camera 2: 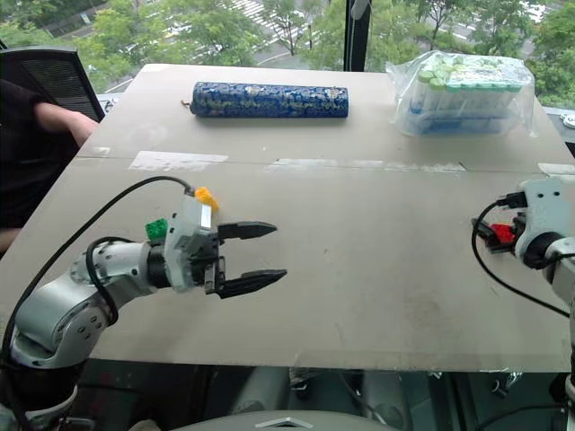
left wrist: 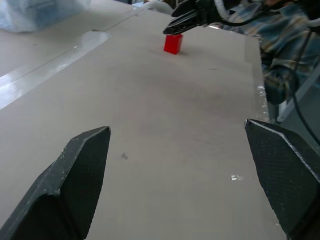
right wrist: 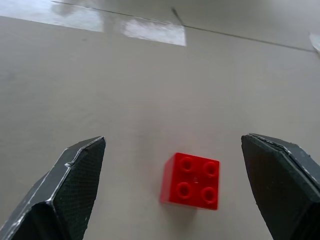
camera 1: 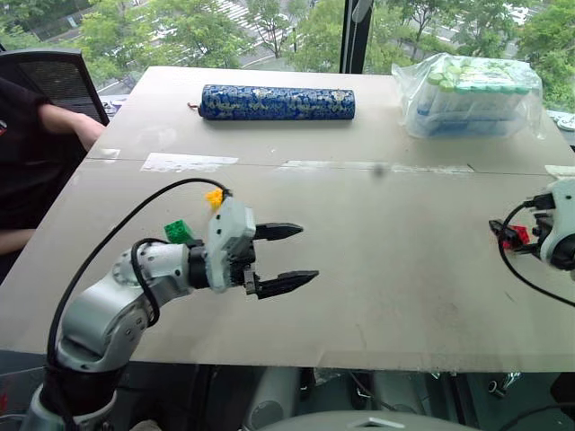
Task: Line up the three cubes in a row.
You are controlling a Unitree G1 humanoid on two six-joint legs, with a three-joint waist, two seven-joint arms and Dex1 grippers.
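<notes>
My fingers are still above the red cube (right wrist: 191, 180) and would miss it if I closed my right gripper now, so I should lower my right gripper first.
The red cube (right wrist: 191, 180) lies studs up on the table near its right edge, on the bare surface between the two fingers of my open right gripper (right wrist: 172, 139), which hovers just above it without touching. The green cube (camera 1: 178, 231) and the yellow cube (camera 1: 214, 197) sit close together at the left, partly hidden behind my left wrist. My left gripper (camera 1: 308, 253) is open and empty above the table's left middle, pointing right toward the red cube (left wrist: 173, 43).
A long blue patterned cylinder (camera 1: 277, 102) lies across the far side. A clear bag of containers (camera 1: 472, 94) stands at the far right. A person's arm (camera 1: 63, 121) rests by the table's left edge. Tape strips (camera 1: 189, 162) cross the table.
</notes>
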